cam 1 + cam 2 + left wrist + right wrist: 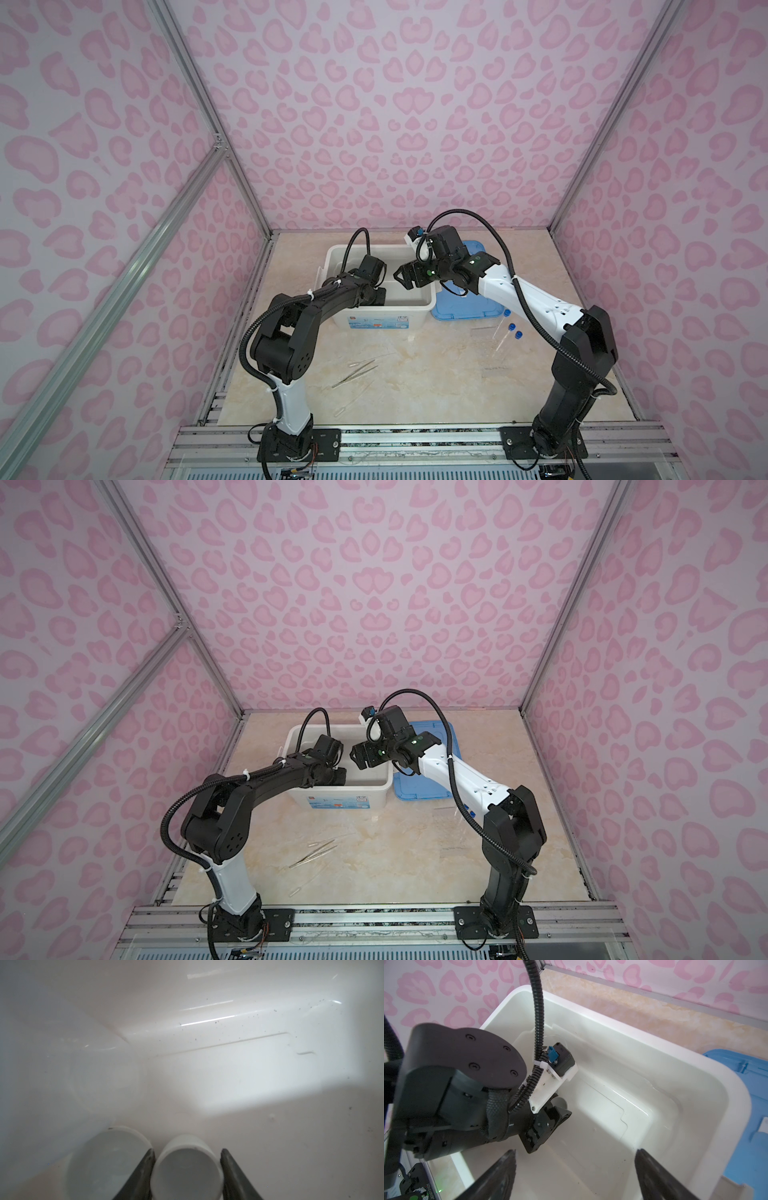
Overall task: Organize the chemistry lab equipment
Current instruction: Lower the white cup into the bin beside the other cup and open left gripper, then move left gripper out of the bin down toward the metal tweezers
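The white cup's base (186,1138) touches the bottom of the bin between the robot's fingers, so the left gripper needs to let go of the cup now: the cup would stand there.
My left gripper (187,1152) is down inside the white bin (382,309), shut on a small round white cup (187,1172) near the bin floor. A second round cup (108,1159) sits touching the outside of one finger. A faint clear round vessel (104,1078) stands in the bin's corner. My right gripper (576,1152) hovers open and empty over the bin's right side (397,276). On the table lie three clear tubes with blue caps (505,332), thin metal tweezers (355,376) and a clear dropper (353,399).
The flat blue lid (461,307) lies right of the bin, partly under my right arm. The left arm (456,1084) fills the bin's left half in the right wrist view. Pink patterned walls close in the table on three sides.
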Robot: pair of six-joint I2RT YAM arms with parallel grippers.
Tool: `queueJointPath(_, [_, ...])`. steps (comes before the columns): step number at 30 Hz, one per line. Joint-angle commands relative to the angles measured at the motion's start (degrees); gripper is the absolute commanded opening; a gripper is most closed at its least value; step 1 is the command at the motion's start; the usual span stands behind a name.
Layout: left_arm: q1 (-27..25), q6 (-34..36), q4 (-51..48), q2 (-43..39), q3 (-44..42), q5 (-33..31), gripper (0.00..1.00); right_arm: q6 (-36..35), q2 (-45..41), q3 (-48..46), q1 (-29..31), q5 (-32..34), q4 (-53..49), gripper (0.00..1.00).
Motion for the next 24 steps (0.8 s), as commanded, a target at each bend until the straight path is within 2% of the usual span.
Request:
queueJointPath(1, [0.03,0.45,0.50,-0.15,0.36,0.00,0.47,-0.48,-0.14,-0.54,-0.30,0.05,0.30,0.90])
queueJointPath(9, [0.07,0.60,-0.28,0.21,1.36,0.08,0.54,-0.82,-1.40,-0.97,-1.26,-0.10,-0.04,0.90])
queueJointPath(13, [0.07,0.43,-0.41,0.08,1.38,0.59,0.63,-0.82,-1.92,-1.24,-1.79,-0.12,-0.10,0.90])
queueJointPath(15, [0.05,0.55,-0.56,-0.39,1.24,0.55,0.64,-0.96,-2.24,-1.51,-2.05,-0.12,-0.12,0.90])
queueJointPath(20, [0.07,0.29,-2.02,-3.15,2.21,0.29,0.75,-1.10,-3.64,-1.34,-2.32,-0.11,-0.67,0.90])
queueJointPath(24, [0.03,0.25,-3.28,-6.99,3.32,0.97,0.79,-1.12,-5.17,-1.47,-2.61,0.14,-0.52,0.90])
